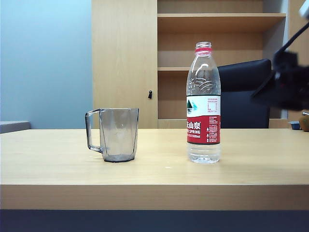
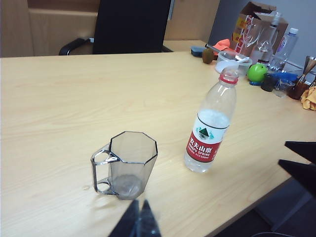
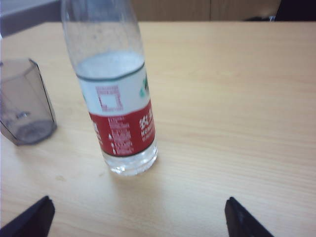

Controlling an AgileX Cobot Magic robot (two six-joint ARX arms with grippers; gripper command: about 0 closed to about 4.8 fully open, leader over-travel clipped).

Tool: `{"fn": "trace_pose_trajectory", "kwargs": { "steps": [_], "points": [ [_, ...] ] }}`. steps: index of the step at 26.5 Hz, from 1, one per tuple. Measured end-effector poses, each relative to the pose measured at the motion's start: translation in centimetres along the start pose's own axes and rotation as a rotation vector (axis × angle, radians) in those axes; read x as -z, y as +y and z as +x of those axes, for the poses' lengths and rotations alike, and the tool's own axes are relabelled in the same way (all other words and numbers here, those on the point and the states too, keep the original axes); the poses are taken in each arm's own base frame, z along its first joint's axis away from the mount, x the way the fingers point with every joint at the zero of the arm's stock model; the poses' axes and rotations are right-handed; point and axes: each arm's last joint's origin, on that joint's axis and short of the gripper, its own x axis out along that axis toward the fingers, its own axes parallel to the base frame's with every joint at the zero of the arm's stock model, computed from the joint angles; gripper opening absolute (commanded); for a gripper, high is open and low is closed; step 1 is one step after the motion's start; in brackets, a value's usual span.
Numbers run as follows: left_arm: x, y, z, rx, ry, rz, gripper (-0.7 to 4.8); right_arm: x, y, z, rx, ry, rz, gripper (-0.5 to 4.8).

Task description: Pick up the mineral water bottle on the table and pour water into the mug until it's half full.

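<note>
The mineral water bottle needs to pour water into the mug (image 1: 118, 133) until it's half full, so I should next grab it with my right gripper by its labelled middle (image 1: 203, 105).
The mineral water bottle (image 1: 203, 104) stands upright and uncapped on the table (image 1: 48, 159), to the right of the mug (image 1: 118, 133). Clear water shows in the bottle's base (image 1: 203, 153). The smoky-grey mug looks empty, its handle turned left. My right gripper (image 3: 138, 216) is open wide, hovering short of the bottle (image 3: 116, 98) with nothing between its fingers; the mug (image 3: 24, 103) stands beside the bottle. In the exterior view the right arm (image 1: 289, 84) is a dark blur, right of the bottle. My left gripper (image 2: 138, 218) is shut, well back from the mug and out of the exterior view (image 2: 129, 163), with the bottle (image 2: 207, 133) further off.
A black office chair (image 1: 244, 92) and a wooden shelf unit (image 1: 212, 19) stand behind the table. At the table's far end sit a cardboard box (image 2: 254, 15), glasses, a green apple (image 2: 256, 72) and small containers. The thick front edge (image 1: 154, 197) is close.
</note>
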Motion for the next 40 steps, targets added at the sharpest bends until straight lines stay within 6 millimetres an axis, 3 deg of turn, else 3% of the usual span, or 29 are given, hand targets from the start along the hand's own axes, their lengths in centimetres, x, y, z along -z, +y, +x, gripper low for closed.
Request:
{"fn": "trace_pose_trajectory", "kwargs": {
  "steps": [10, 15, 19, 26, 27, 28, 35, 37, 40],
  "points": [
    [0.1, 0.0, 0.0, -0.001, 0.005, -0.004, -0.06, 2.4, 1.5, 6.2, -0.043, -0.017, -0.058, 4.79],
    [0.0, 0.0, 0.0, -0.001, 0.003, -0.002, -0.06, 2.3, 2.4, 9.5, -0.047, -0.027, -0.056, 4.79],
    [0.0, 0.0, 0.0, -0.001, 0.001, -0.002, -0.06, 0.3, 3.1, 11.8, -0.056, -0.113, -0.036, 4.79],
    [0.0, 0.0, 0.0, -0.001, 0.001, -0.001, -0.06, 1.1, 3.9, 15.0, -0.082, -0.061, -0.048, 4.79],
    [0.0, 0.0, 0.0, -0.001, 0.001, -0.001, -0.06, 1.2, 4.0, 15.3, -0.081, -0.061, -0.049, 4.58],
    [0.0, 0.0, 0.0, -0.001, 0.001, -0.002, -0.06, 1.2, 4.0, 15.4, -0.081, -0.063, -0.049, 3.76],
    [0.0, 0.0, -0.1, -0.001, 0.001, -0.002, -0.06, 1.5, 4.1, 16.3, -0.078, -0.071, -0.047, 3.22],
    [0.0, 0.0, -0.1, -0.001, 0.001, -0.001, -0.06, 1.5, 4.2, 16.7, -0.077, -0.074, -0.046, 2.71],
    [0.0, 0.0, -0.1, -0.001, 0.001, -0.001, -0.06, 1.4, 4.2, 16.9, -0.078, -0.078, -0.066, 2.63]
  ]
}}
